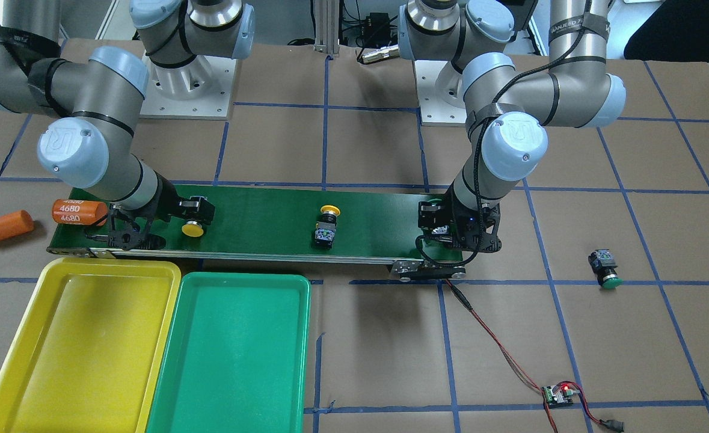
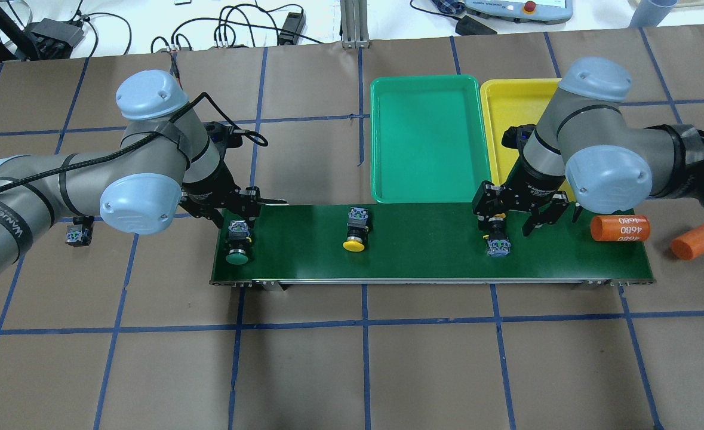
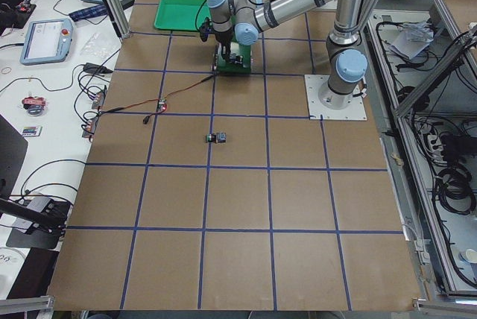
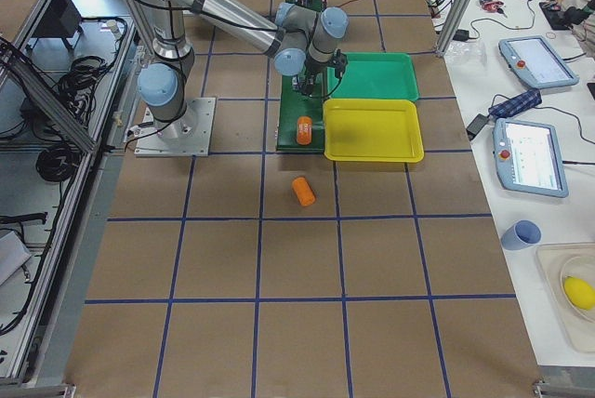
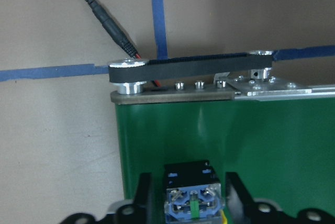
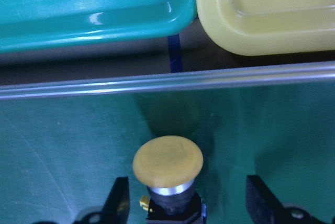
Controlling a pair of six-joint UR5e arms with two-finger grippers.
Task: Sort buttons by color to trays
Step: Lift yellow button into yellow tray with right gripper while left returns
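Note:
The right gripper grabs the yellow-capped button by its black body (image 6: 174, 207) next, to sort the button into the yellow tray.
My left gripper (image 2: 239, 216) is open and straddles a green-capped button (image 2: 237, 243) lying at the left end of the dark green belt (image 2: 423, 257); its grey-blue block (image 5: 192, 201) sits between the fingers (image 5: 144, 195). My right gripper (image 2: 514, 216) is wide open around a yellow-capped button (image 6: 167, 164) lying on the belt, cap towards the trays. Another yellow-capped button (image 2: 356, 231) lies mid-belt. A second green-capped button (image 1: 605, 269) lies on the table off the belt. The yellow tray (image 1: 89, 282) and the green tray (image 1: 240, 279) hold nothing.
An orange cylinder marked 4680 (image 1: 80, 211) lies on the belt end by my right gripper, and another (image 1: 5, 225) on the table beyond it. A red wire runs from the belt's drive end to a small circuit board (image 1: 561, 394).

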